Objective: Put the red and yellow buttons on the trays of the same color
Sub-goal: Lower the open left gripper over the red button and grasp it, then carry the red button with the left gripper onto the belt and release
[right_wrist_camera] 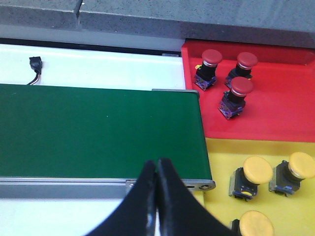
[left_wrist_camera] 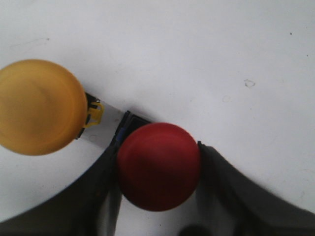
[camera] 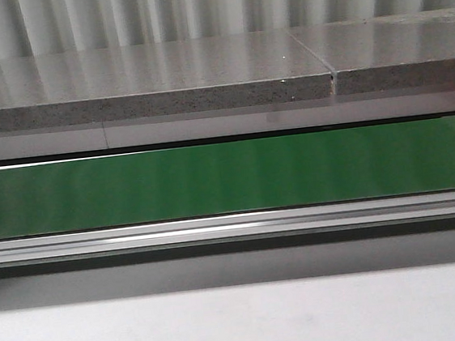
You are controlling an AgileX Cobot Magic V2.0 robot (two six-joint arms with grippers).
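Note:
I should lift the red button [left_wrist_camera: 159, 167] about 7 cm and move it about 15 cm across, over the belt, with my left gripper before I let go. The button is still short of the belt.
In the left wrist view a red button [left_wrist_camera: 158, 166] sits between the two black fingers of my left gripper [left_wrist_camera: 158, 169], which is shut on its round cap over a white surface. A yellow button [left_wrist_camera: 40, 106] lies close beside it, untouched. In the right wrist view my right gripper [right_wrist_camera: 157, 169] is shut with nothing in it, above the near edge of the green belt [right_wrist_camera: 98, 130]. Past the belt's end a red tray [right_wrist_camera: 275, 105] holds three red buttons [right_wrist_camera: 235, 93]. A yellow tray [right_wrist_camera: 221, 157] holds three yellow buttons [right_wrist_camera: 253, 174]. Neither arm shows in the front view.
The green belt [camera: 228, 177] runs across the front view with a metal rail [camera: 233, 227] along its near side and a grey stone ledge [camera: 146, 93] behind. A small black connector [right_wrist_camera: 34, 66] lies on the white surface beyond the belt.

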